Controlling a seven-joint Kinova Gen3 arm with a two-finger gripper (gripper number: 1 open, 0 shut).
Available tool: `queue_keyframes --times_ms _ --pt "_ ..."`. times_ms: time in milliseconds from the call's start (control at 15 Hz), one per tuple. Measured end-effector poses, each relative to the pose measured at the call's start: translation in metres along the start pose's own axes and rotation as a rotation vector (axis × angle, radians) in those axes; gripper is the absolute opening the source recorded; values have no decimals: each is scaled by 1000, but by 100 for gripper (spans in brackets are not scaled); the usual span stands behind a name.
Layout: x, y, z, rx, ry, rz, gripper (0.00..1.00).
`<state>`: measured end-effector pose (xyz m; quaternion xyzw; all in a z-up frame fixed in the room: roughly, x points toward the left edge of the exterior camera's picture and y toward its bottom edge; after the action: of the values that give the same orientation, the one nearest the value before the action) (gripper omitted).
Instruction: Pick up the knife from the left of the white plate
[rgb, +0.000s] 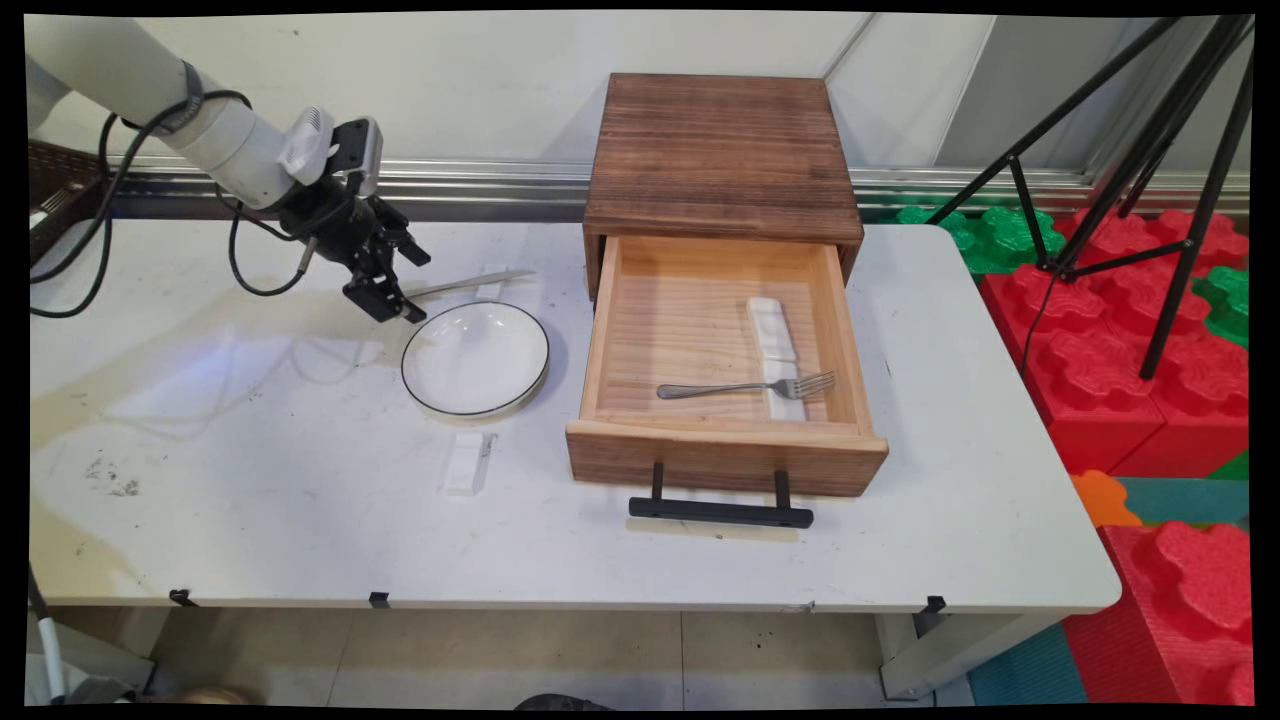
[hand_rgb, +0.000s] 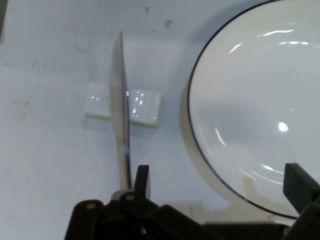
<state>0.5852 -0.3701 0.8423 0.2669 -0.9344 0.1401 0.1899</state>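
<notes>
The gripper will next lift the metal table knife off the small white rest, grabbing the knife by its handle (rgb: 422, 292).
My gripper (rgb: 403, 285) hangs low over the table at the back left, just behind the white black-rimmed plate (rgb: 475, 358). It is open, with nothing held. In the hand view the gripper (hand_rgb: 220, 186) straddles the plate's rim (hand_rgb: 200, 150). Its left finger (hand_rgb: 142, 179) stands right beside the near end of a silver knife (hand_rgb: 120, 115). The knife (rgb: 470, 285) lies flat, its blade resting across a small white rest (hand_rgb: 145, 106). The right fingertip (hand_rgb: 299, 186) is over the plate.
A wooden cabinet (rgb: 720, 160) stands at the back, its drawer (rgb: 725, 455) pulled open. Inside it a fork (rgb: 745, 387) leans on a long white rest (rgb: 785, 397). A further white rest (rgb: 467, 462) lies in front of the plate. Tripod legs (rgb: 1150, 150) stand at right.
</notes>
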Motion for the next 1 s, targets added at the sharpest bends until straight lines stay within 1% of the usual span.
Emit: queue_keyframes --times_ms 133,400,800,1000 --pt "-1 -4 2 9 -1 -15 100" --pt "-7 -24 7 51 -14 -48 100" --pt "-11 -42 22 86 -35 -57 100" --pt "-11 -48 33 95 -39 -66 100"
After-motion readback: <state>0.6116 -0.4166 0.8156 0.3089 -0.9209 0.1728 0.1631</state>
